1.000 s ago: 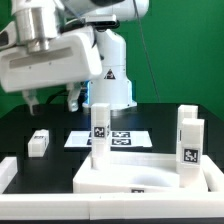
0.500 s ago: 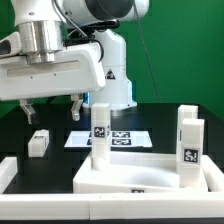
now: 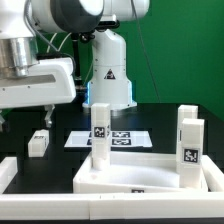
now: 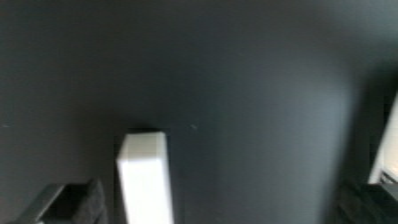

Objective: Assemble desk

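My gripper takes hold of the loose white leg by its plain end [image 3: 41, 134] [image 4: 150, 214] next, since the leg's other end stays free to join the desk's tabletop.
The desk's white rimmed tabletop [image 3: 150, 172] lies at the front of the black table. Three tagged legs stand upright on it: one at its left [image 3: 100, 135] and two at its right [image 3: 188, 145]. A fourth, loose leg [image 3: 38, 143] lies on the table at the exterior view's left. My gripper [image 3: 22, 118] hangs open above and just left of that leg, holding nothing. One finger [image 3: 47, 113] shows; the other is cut off by the frame edge. In the wrist view a white leg [image 4: 143, 180] lies below, close to one dark finger [image 4: 71, 205], between the open jaws.
The marker board [image 3: 120, 138] lies flat behind the tabletop. The robot's white base [image 3: 108, 80] stands at the back centre. A white rail [image 3: 6, 172] edges the table at the front left. A pale strip [image 4: 388, 150] shows at the wrist view's edge.
The arm has swung toward the exterior view's left and slightly lower, from over the table's left part to above the loose leg. The jaws stay open. No desk part has moved.
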`<state>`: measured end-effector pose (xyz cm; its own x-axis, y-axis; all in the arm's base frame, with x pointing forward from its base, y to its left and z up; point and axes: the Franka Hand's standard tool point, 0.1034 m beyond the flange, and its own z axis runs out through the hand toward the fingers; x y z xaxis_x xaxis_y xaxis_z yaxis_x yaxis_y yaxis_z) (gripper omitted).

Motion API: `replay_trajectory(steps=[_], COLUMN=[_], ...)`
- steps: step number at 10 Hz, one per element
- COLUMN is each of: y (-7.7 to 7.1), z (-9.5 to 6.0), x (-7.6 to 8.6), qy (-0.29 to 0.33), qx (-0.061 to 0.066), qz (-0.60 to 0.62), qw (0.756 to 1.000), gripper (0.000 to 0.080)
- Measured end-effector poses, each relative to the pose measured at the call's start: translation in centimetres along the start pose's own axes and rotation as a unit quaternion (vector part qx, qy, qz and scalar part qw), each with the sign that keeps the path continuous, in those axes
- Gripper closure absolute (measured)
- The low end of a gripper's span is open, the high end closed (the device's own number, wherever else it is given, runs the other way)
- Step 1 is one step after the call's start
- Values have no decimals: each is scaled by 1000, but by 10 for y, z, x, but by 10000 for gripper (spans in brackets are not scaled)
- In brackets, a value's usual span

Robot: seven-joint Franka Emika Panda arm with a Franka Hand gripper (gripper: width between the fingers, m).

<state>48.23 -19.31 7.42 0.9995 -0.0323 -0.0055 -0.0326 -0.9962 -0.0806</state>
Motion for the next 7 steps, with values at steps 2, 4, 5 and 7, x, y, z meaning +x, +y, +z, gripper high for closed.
replay_trajectory(steps=[2,4,5,7], y=[-11,-16,-13,-4], z=[2,8,17,26], x=[0,-5,-8,-17], qy=[-75,-131,-180,-307], qx=[19,37,43,28], qz=[11,10,5,-22], qw=[997,991,983,951], gripper=[150,150,150,150])
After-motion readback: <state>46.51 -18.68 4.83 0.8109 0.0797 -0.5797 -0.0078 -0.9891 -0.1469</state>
